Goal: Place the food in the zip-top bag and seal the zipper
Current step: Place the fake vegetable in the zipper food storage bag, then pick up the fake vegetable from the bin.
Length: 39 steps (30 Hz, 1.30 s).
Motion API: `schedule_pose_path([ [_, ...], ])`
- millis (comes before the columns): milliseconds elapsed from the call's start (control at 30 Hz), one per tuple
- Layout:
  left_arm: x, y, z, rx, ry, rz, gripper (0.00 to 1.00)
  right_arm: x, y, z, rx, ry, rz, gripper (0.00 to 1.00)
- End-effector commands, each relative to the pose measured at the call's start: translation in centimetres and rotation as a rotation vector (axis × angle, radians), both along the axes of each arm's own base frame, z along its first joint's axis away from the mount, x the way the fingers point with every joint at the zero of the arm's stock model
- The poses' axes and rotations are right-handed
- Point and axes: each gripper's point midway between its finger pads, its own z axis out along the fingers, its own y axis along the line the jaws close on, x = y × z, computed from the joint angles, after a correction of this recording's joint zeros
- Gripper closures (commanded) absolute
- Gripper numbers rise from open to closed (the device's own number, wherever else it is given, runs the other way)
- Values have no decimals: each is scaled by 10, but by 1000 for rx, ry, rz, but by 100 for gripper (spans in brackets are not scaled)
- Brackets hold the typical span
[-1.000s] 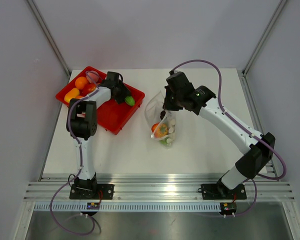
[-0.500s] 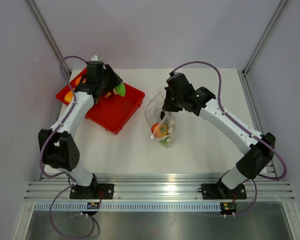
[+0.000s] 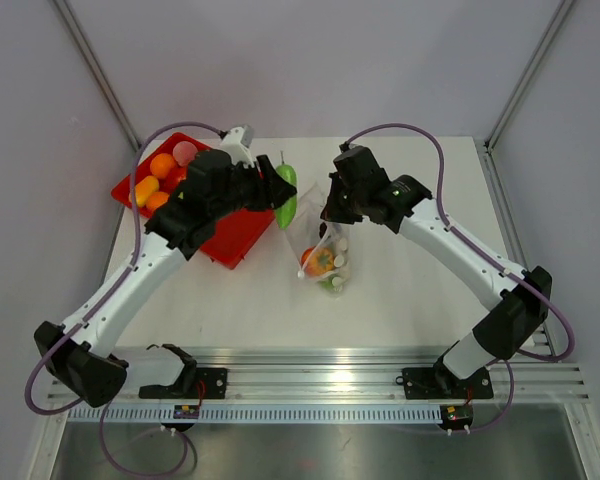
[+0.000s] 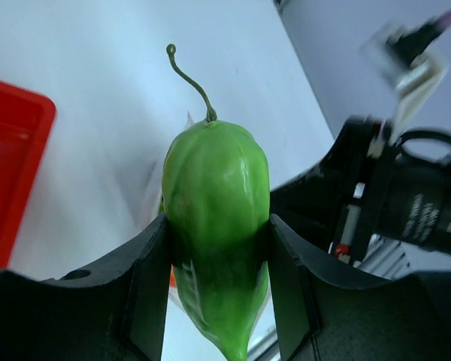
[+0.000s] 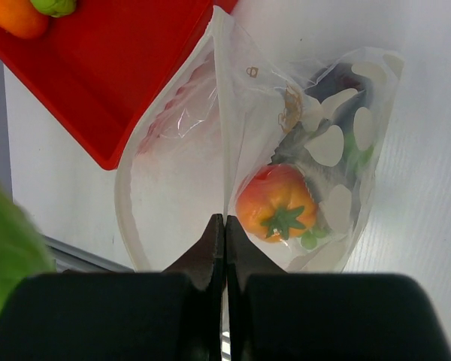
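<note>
The green toy pepper (image 3: 286, 196) hangs beside the bag's opening and would drop short. It should go down about 7 cm and about 3 cm to the right next, and only then should my left gripper open to let it go.
My left gripper (image 3: 277, 195) is shut on a green toy pepper (image 3: 286, 196), held in the air just left of the zip-top bag's mouth; the pepper (image 4: 214, 218) fills the left wrist view between the fingers (image 4: 146, 289). The clear zip-top bag (image 3: 320, 240) lies mid-table with an orange-red toy tomato (image 5: 279, 213), a dark purple piece and green bits inside. My right gripper (image 5: 225, 226) is shut on the bag's upper mouth edge (image 5: 219, 105) and holds the mouth open. More food lies in the red tray: orange pieces (image 3: 162, 166) and a pink one (image 3: 185, 152).
The red tray (image 3: 235, 232) sits at the back left of the white table, its corner close to the bag. Grey walls surround the table, and an aluminium rail runs along the near edge.
My left arm has swung from over the red tray rightward, carrying the green pepper to beside the bag's mouth. The right gripper and bag have stayed put.
</note>
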Motion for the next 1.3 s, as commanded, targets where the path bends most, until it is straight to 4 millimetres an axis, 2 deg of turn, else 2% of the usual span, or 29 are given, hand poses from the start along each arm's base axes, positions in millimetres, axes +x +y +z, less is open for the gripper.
schedule_pose_path([
  [0, -9, -25, -20, 20, 23, -85, 100, -6, 7, 31, 92, -53, 12, 100],
  [133, -9, -42, -39, 35, 38, -120, 100, -8, 4, 35, 99, -60, 6, 100],
  [167, -9, -46, -50, 46, 60, -125, 99, -8, 4, 36, 99, -62, 7, 100],
  [200, -8, -46, -54, 45, 70, -118, 93, -8, 3, 36, 97, -63, 5, 100],
  [233, -7, -47, -59, 52, 82, -118, 83, -8, 3, 37, 98, -65, 4, 100],
  [300, -8, -47, -65, 62, 100, -120, 49, -8, 2, 36, 91, -64, 1, 100],
  [433, -13, -42, -46, 61, 68, -125, 22, -7, 1, 33, 78, -67, -1, 100],
  [467, -15, -40, -42, 71, 61, -126, 21, -6, 1, 33, 76, -66, 0, 100],
  [500, -17, -38, -24, 58, 27, -127, 21, -6, 1, 32, 74, -65, 1, 100],
  [567, -20, -33, -13, 72, 1, -130, 21, -4, 3, 31, 75, -67, 3, 100],
  [600, -22, -30, 4, 63, -30, -125, 23, -3, 3, 30, 71, -67, 6, 100],
  [700, -17, -11, 19, 107, -82, -59, 33, -2, 3, 30, 65, -70, 6, 100],
  [733, -10, 0, 19, 118, -82, -19, 37, -2, 2, 31, 63, -73, 4, 100],
  [800, 1, 17, 11, 137, -52, 24, 38, -2, 1, 31, 56, -77, 5, 100],
  [833, 18, 37, 3, 143, -15, 83, 39, -1, 0, 33, 55, -82, 1, 100],
  [900, 30, 53, -12, 146, 52, 121, 39, -1, 0, 33, 50, -85, 5, 100],
  [933, 42, 73, -20, 161, 75, 182, 39, -1, -2, 33, 45, -87, 2, 100],
  [967, 53, 84, -35, 191, 112, 231, 39, -1, -2, 33, 43, -88, 0, 100],
  [1033, 71, 108, -43, 217, 138, 307, 39, -1, -3, 34, 39, -93, 1, 100],
  [1067, 82, 118, -60, 260, 187, 343, 38, -1, -3, 33, 38, -92, 1, 100],
  [1100, 89, 126, -69, 293, 211, 374, 36, -1, -3, 32, 37, -93, 0, 100],
  [1267, 135, 172, -97, 436, 236, 549, 26, 1, 0, 27, 28, -86, 13, 100],
])
